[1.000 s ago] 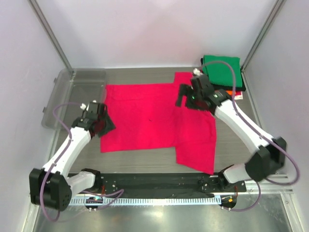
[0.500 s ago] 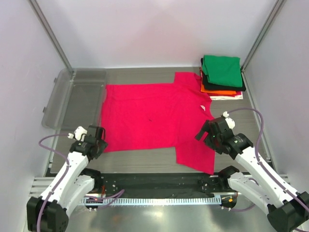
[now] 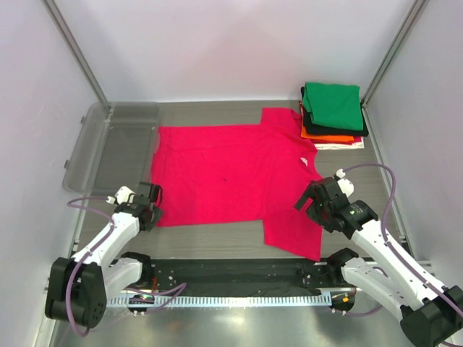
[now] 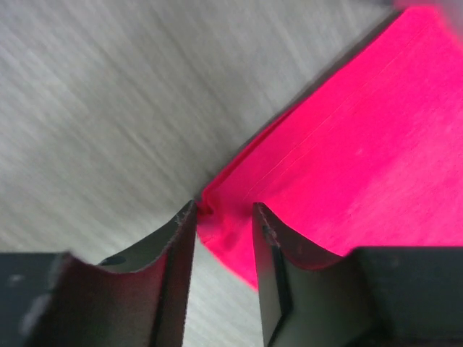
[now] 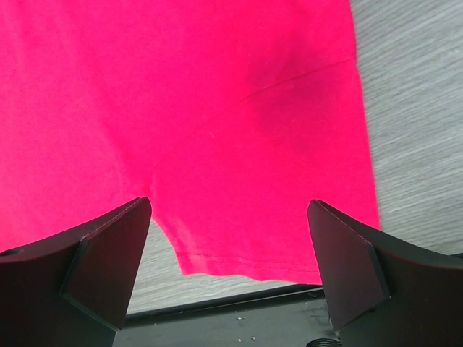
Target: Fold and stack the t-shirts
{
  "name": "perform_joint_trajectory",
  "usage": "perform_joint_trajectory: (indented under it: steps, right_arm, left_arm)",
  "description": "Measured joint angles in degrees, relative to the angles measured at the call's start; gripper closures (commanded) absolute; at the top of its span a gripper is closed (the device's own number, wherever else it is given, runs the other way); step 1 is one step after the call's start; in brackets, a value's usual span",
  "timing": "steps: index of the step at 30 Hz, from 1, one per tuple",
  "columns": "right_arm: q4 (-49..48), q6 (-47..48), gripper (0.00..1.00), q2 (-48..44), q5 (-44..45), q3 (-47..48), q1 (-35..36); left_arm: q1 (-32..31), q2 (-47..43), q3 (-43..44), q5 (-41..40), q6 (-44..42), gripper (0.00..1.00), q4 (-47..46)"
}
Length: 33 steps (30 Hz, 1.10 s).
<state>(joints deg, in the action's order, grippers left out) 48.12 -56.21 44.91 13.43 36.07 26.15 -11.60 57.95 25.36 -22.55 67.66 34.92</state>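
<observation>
Next, my right gripper takes hold of the crimson-pink t-shirt's near sleeve at its hem (image 3: 294, 250) (image 5: 247, 264) and folds the sleeve and near side inward together.
The crimson-pink t-shirt (image 3: 231, 173) lies spread flat in the middle of the table, one sleeve toward the near right. My left gripper (image 3: 148, 206) is low at its near-left corner. In the left wrist view its jaws (image 4: 224, 210) stand narrowly apart with that corner of the shirt (image 4: 362, 144) between them, not clamped. My right gripper (image 3: 318, 202) hovers wide open over the near-right sleeve. In the right wrist view the right gripper (image 5: 230, 210) is empty above the sleeve hem (image 5: 217, 94). A folded stack with the green shirt (image 3: 333, 105) on top, then black, orange and white, sits at the back right.
A clear plastic tub (image 3: 108, 144) lies at the left, beside the shirt's left edge. The black base rail (image 3: 231, 271) runs along the near edge just below the sleeve hem, and shows in the right wrist view (image 5: 239, 318). Enclosure walls stand close on both sides.
My right arm has drawn back from the shirt's far part to its near edge. In the last half second the left gripper slid right onto the near-left corner. The right gripper barely moved.
</observation>
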Motion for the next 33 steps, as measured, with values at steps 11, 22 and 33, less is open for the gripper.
perform_joint_trajectory:
  steps: [11, 22, 33]
  right_arm:
    - [1.9, -5.3, 0.09, 1.2, 0.8, -4.5, 0.8]
    - [0.2, -16.2, 0.19, 7.6, -0.4, -10.1, 17.0]
    - [0.3, -25.1, 0.73, 8.6, 2.0, -10.8, 24.4]
  left_arm:
    - [1.8, -0.8, -2.0, 1.3, -0.8, 0.96, -6.1]
    - [2.3, -2.7, -3.5, 2.2, -0.9, 0.97, -7.5]
    - [2.6, -3.8, -4.2, 2.8, -0.9, 0.98, -8.3]
